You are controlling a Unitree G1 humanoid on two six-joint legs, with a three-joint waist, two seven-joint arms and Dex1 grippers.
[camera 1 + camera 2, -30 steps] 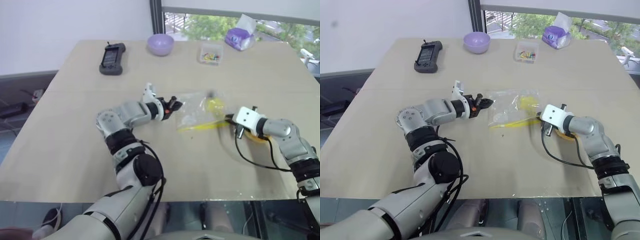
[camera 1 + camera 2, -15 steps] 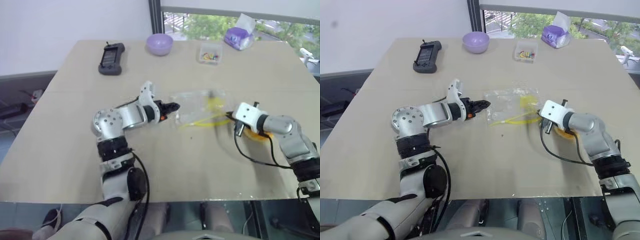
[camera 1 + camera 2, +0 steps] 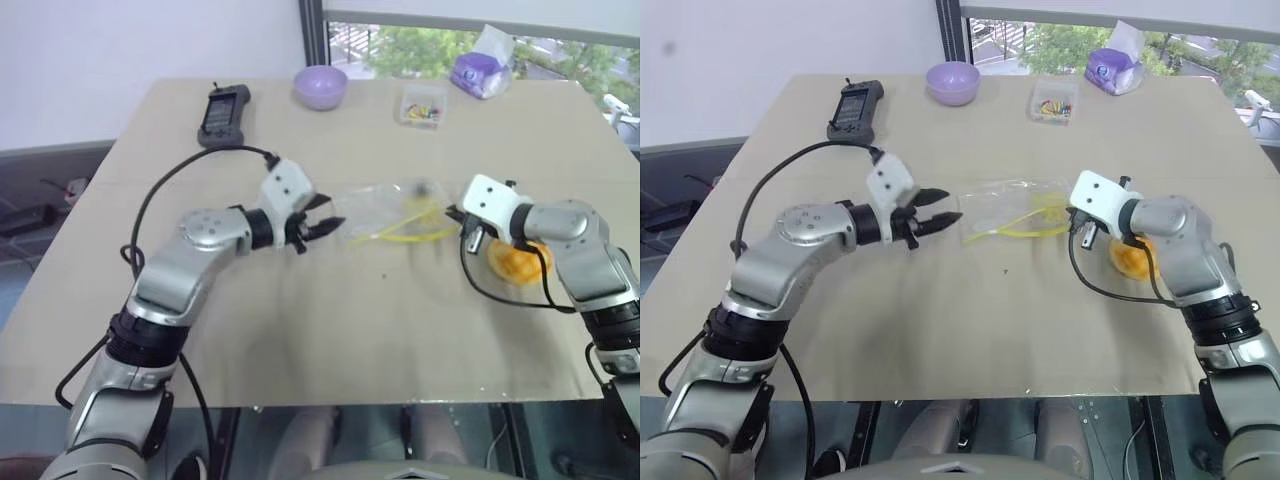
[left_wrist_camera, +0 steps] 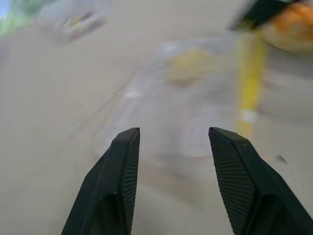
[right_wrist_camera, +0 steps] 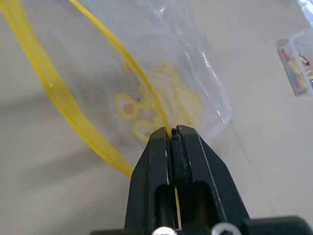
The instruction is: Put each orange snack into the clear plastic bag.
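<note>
The bag's clear film (image 3: 370, 205) lies flat and slack with its yellow edge held up, so my left gripper will next grab the bag's yellow drawstring (image 3: 376, 236).
The clear plastic bag (image 3: 385, 212) lies mid-table, its yellow drawstring (image 5: 58, 93) parted into two strands. My right gripper (image 3: 455, 215) is shut on one strand at the bag's right end (image 5: 171, 131), holding it a little off the table. The orange snack (image 3: 517, 260) sits on the table just right of that gripper, partly behind my right wrist. My left gripper (image 3: 322, 222) stands open at the bag's left edge, with nothing between its fingers (image 4: 128, 147). The bag (image 4: 195, 98) lies just ahead of them.
Along the far edge stand a black handheld device (image 3: 224, 115), a purple bowl (image 3: 320, 87), a small clear box of colourful bits (image 3: 422, 105) and a purple tissue pack (image 3: 480, 70). A black cable (image 3: 170, 180) arcs over my left arm.
My left gripper has opened, rolled over and drawn back a little from the bag's left edge, its elbow swinging outward. My right gripper has risen with the drawstring.
</note>
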